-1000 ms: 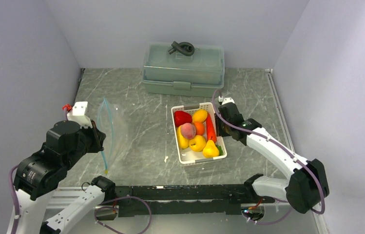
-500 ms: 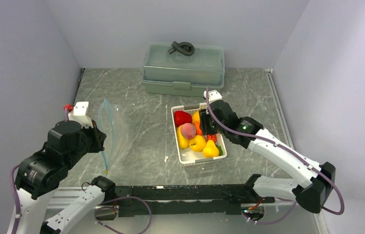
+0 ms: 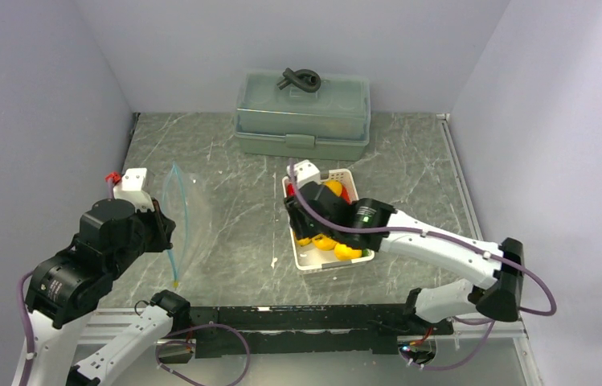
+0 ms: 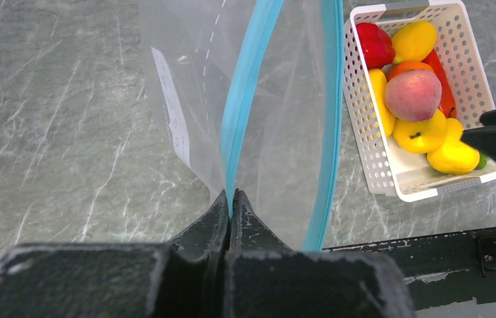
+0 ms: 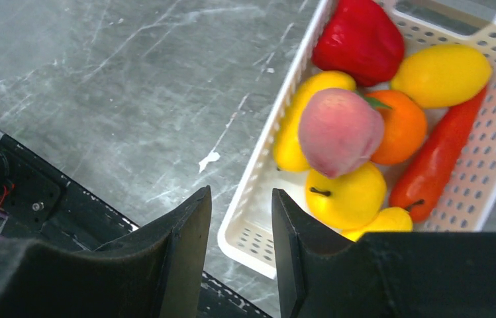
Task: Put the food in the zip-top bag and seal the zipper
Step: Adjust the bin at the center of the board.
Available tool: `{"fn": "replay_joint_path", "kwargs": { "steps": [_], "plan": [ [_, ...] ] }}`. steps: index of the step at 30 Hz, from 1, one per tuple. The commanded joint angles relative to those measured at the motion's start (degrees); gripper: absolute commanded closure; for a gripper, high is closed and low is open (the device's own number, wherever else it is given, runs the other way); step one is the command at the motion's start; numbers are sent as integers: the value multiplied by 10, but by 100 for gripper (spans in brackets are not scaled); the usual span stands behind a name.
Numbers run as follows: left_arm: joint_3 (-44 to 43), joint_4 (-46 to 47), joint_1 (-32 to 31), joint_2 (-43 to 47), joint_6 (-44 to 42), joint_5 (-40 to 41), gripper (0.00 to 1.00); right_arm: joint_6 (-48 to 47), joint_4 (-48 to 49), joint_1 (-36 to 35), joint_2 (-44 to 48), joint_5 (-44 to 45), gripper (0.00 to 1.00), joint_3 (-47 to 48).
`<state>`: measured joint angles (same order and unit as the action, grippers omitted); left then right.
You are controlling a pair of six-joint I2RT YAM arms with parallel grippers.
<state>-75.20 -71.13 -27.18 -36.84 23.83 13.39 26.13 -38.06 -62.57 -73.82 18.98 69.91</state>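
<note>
The robot's right gripper will grab the long rim of the basket that faces the bag, to slide the white basket (image 5: 256,173) aside so that the bag can be filled.
The food lies in a white lattice basket (image 5: 256,173): a peach (image 5: 339,130), red pepper (image 5: 357,40), yellow fruits (image 5: 440,74), an orange (image 5: 407,126) and a long red chili (image 5: 437,159). My right gripper (image 5: 242,195) is open and empty, hovering over the basket's near-left corner (image 3: 307,259). The clear zip-top bag (image 4: 278,99) hangs open at the left. My left gripper (image 4: 232,199) is shut on one lip of its teal zipper (image 4: 248,86); the other lip (image 4: 331,99) bows away. The bag (image 3: 189,217) shows nothing inside.
A grey-green lidded box (image 3: 301,112) with a dark handle stands at the back. Grey walls close in the left, back and right sides. A black rail (image 3: 297,322) runs along the near edge. The marbled tabletop (image 3: 241,209) lies between bag and basket.
My right arm has swung left from the basket's right side to over its left part, covering most of the food in the top view. The left gripper and bag have stayed put.
</note>
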Motion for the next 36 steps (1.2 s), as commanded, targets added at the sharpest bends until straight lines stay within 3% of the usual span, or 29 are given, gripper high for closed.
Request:
{"fn": "replay_joint_path", "kwargs": {
  "steps": [1, 9, 25, 36],
  "plan": [
    [1, 5, 3, 9, 7, 8, 100, 22, -7, -45, -43, 63, 57, 52],
    [1, 7, 3, 17, 3, 5, 100, 54, 1, -81, -102, 101, 56, 59],
    [-2, -4, 3, 30, -1, 4, 100, 143, -6, -70, -232, 205, 53, 43],
    [2, -4, 3, 30, -3, 5, 100, 139, 49, -35, -265, 164, 53, 19]
  ]
}}
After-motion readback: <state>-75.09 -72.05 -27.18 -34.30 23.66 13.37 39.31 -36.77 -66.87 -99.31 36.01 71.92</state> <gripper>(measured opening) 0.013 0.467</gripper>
